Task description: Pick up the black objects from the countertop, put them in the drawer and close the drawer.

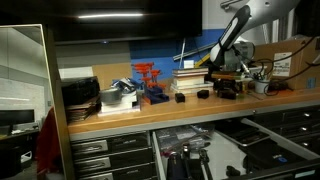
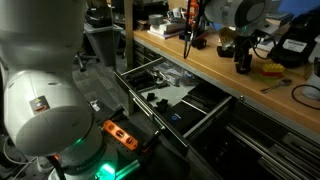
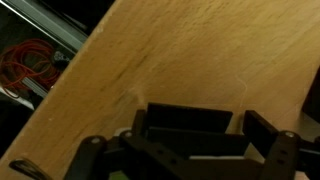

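My fingers are down on either side of the black object (image 2: pixel 243 68) (image 3: pixel 189 120), so it is now time to close on the object.
The countertop (image 1: pixel 150 113) is a light-brown wooden worktop, seen in both exterior views (image 2: pixel 215 62) and filling the wrist view (image 3: pixel 170 60). Two small black objects (image 1: pixel 180 97) (image 1: pixel 203 94) lie on it right of the red rack. My gripper (image 1: pixel 227 86) is lowered to the countertop further right, also seen in an exterior view (image 2: pixel 243 62). In the wrist view my gripper (image 3: pixel 200 135) is open with a black object (image 3: pixel 190 128) between its fingers; a gap shows at the right finger. The drawer (image 1: pixel 195 150) (image 2: pixel 215 112) below the countertop is pulled open with a light grey interior.
A red rack (image 1: pixel 150 82) and stacked black trays (image 1: pixel 80 95) stand on the countertop's left part. Boxes, cables (image 1: pixel 270 62) and tools crowd the area behind the gripper. Small dark items lie in the open drawer (image 2: pixel 158 100). Lower drawers are closed.
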Controlling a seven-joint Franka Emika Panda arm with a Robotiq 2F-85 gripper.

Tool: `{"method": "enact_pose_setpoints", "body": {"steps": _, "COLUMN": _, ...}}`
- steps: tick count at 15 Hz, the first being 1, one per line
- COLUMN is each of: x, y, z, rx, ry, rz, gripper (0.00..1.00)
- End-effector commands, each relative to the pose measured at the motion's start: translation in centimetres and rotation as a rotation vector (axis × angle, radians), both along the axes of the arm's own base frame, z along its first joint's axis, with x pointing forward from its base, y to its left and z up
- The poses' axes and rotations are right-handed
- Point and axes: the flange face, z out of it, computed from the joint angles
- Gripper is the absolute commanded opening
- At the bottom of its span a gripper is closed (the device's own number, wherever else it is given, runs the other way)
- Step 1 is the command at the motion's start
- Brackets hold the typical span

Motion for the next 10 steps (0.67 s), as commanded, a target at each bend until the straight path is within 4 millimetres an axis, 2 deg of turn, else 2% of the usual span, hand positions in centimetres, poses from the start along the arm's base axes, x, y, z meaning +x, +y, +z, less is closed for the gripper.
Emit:
{"method": "enact_pose_setpoints", "body": {"steps": 1, "x": 1.00, "y": -0.58, "z": 0.38, "rx": -0.010, "ry": -0.019, "rz": -0.038, "gripper": 1.00}}
{"method": "enact_pose_setpoints", "body": {"steps": 2, "x": 1.01, "y": -0.65, "z": 0.30, "rx": -0.025, "ry": -0.013, "rz": -0.032, "gripper": 0.75}}
{"method": "enact_pose_setpoints", "body": {"steps": 4, "x": 1.06, "y": -0.72, "z": 0.35, "rx": -0.033, "ry": -0.010, "rz": -0.031, "gripper": 0.66}}
{"method": "enact_pose_setpoints", "body": {"steps": 8, "x": 0.99, "y": -0.95, "z": 0.16, "rx": -0.043, "ry": 0.000, "rz": -0.029, "gripper": 0.35}}
{"method": "enact_pose_setpoints", "body": {"steps": 9, "x": 0.88, "y": -0.83, "z": 0.23, "rx": -0.048, "ry": 0.006, "rz": -0.016, "gripper": 0.30}}
{"method": "enact_pose_setpoints", "body": {"steps": 10, "x": 0.81, "y": -0.61, "z": 0.29, "rx": -0.054, "ry": 0.014, "rz": -0.003, "gripper": 0.30}}
